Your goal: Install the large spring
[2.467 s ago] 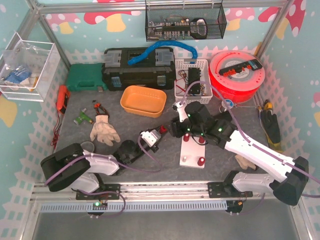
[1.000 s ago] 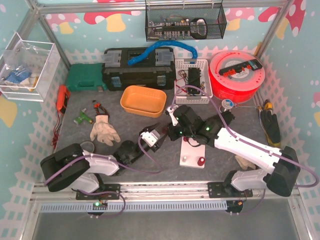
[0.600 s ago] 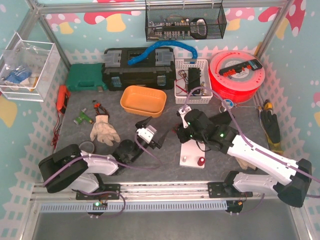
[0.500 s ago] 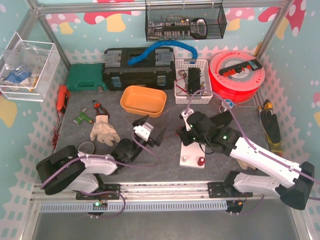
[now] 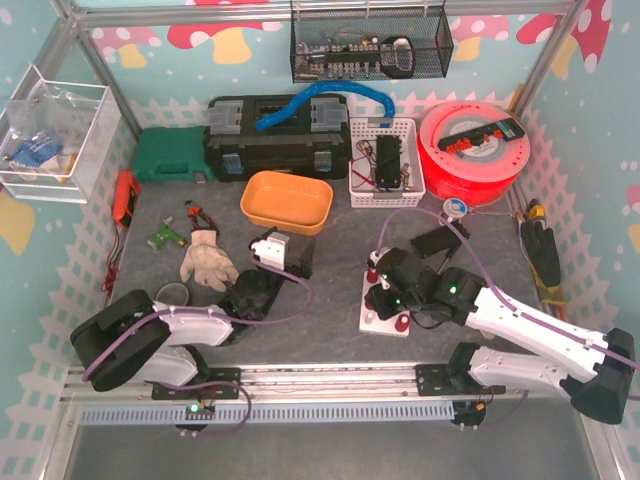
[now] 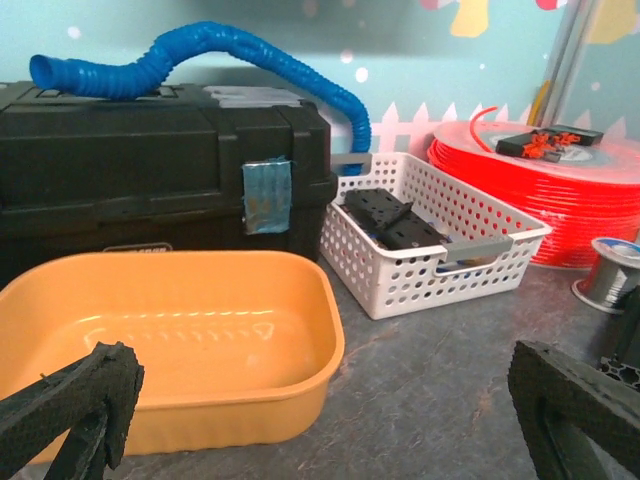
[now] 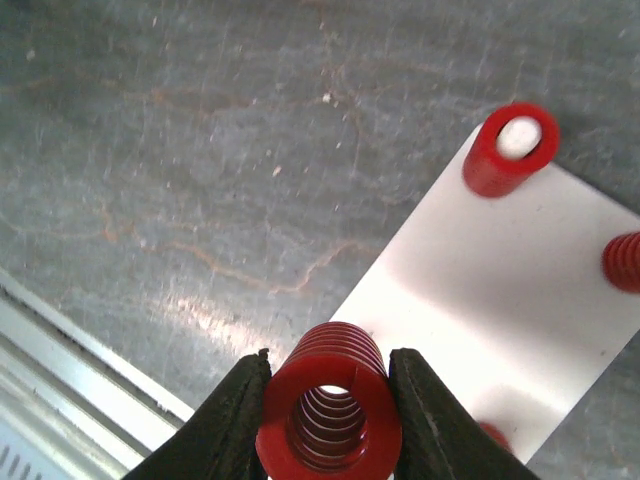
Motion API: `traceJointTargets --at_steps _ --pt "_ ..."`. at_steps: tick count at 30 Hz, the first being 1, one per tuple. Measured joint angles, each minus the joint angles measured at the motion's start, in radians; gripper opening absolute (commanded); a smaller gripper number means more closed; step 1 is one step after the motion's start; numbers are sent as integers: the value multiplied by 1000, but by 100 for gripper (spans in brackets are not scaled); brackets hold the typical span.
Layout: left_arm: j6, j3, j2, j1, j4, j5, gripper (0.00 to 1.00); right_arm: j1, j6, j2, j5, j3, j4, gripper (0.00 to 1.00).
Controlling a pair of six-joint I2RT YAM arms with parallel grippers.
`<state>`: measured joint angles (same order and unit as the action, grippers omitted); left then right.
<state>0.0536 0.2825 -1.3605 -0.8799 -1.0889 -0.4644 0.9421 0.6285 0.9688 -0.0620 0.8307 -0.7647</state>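
My right gripper should keep hold of the large spring and lower it about 6 cm first, onto the bare pale peg below it. The spring would end up on the plate, off that peg, if I opened now.
The large spring, a red coil seen end-on, is clamped between the black fingers of my right gripper. It hangs just above the near-left corner of the white plate. A red spring of about the same size stands on a peg at the plate's far corner, and another shows at the right edge. From above, my right gripper is over the plate. My left gripper is apart to the left; in its wrist view the left gripper is wide open and holds nothing.
An orange bin sits just ahead of the left gripper. Behind it are a black toolbox, a white perforated basket and a red filament spool. A work glove lies at left. The aluminium rail runs along the near edge.
The two grippers met left of the plate. The left one then opened wide and swung back left, while the right carried the red spring down over the plate's near end.
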Motion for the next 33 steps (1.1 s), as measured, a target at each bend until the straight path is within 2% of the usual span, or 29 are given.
traceJointTargets --at_steps 8,33 --pt "22 0 0 3 14 -27 99 126 92 0 -58 -2 -57 0" --pt "21 0 24 3 19 -41 99 146 155 -1 -103 -76 18 0"
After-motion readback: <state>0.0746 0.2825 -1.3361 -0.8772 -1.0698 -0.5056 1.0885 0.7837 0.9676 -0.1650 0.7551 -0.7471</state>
